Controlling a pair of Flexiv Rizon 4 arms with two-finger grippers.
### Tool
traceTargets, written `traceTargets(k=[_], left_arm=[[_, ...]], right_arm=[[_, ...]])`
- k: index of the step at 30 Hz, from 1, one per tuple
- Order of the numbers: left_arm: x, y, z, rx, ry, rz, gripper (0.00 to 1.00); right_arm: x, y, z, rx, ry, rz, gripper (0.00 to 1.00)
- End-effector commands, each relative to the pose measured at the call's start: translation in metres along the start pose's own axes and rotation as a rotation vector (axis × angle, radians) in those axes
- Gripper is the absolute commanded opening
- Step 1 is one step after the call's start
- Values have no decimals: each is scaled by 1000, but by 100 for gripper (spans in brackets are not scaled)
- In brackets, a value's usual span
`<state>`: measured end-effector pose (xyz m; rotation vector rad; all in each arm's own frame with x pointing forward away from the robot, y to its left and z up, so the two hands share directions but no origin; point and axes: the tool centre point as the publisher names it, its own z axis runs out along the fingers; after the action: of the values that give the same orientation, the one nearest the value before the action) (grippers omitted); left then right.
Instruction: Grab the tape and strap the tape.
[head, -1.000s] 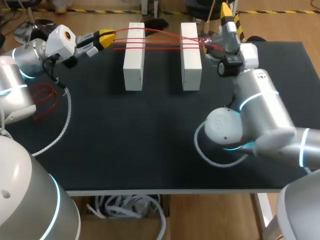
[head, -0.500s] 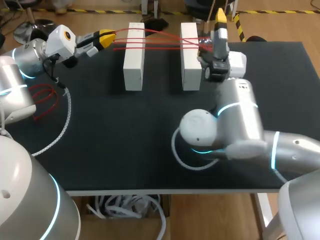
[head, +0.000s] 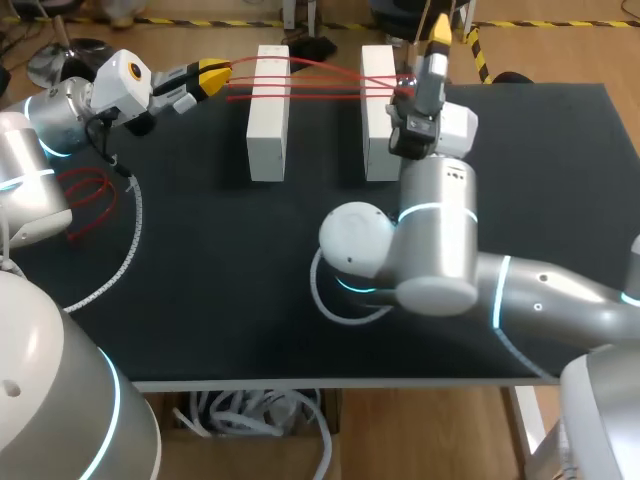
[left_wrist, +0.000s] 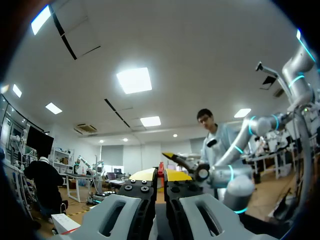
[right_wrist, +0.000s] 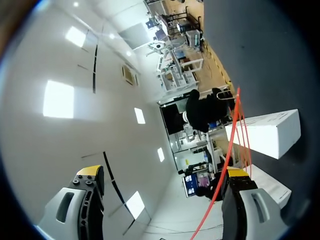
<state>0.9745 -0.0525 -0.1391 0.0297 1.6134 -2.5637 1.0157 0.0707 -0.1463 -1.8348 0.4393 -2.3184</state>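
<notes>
I need to strap the tape (right_wrist: 227, 152) into a loop, so I should next grab the red tape's loose end (right_wrist: 238, 93) with my right gripper.
Red tape (head: 325, 80) runs in several strands across the tops of two white blocks (head: 268, 110) (head: 382, 110) at the far side of the table. My left gripper (head: 212, 76) lies just left of the left block, shut on the tape's end. In the left wrist view the red tape (left_wrist: 160, 169) shows between its closed yellow fingertips (left_wrist: 144, 175). My right gripper (head: 436, 45) points upward beside the right block and stands open. In the right wrist view the red tape (right_wrist: 227, 152) passes close along the inside of one finger (right_wrist: 239, 175), with both white blocks (right_wrist: 265, 132) beyond it.
More red tape (head: 88, 200) lies in loops on the black table (head: 250, 270) at the left, beside a white spiral cable (head: 125, 250). My right arm's elbow (head: 400, 250) hangs over the table's middle. Another white cable loop (head: 330, 300) lies under it.
My right arm has swung left, with its elbow now over the table's middle, and its gripper has shifted a little left toward the right block. The left arm and the tape have kept still.
</notes>
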Motion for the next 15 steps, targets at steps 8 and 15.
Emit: traceTargets(k=[8,15], left_arm=[[0,1,0,3,1,2,0],[0,1,0,3,1,2,0]], right_arm=[[5,-2,-8,-234,-20,7,100],[5,1,-14,-201,-35,-10,100]])
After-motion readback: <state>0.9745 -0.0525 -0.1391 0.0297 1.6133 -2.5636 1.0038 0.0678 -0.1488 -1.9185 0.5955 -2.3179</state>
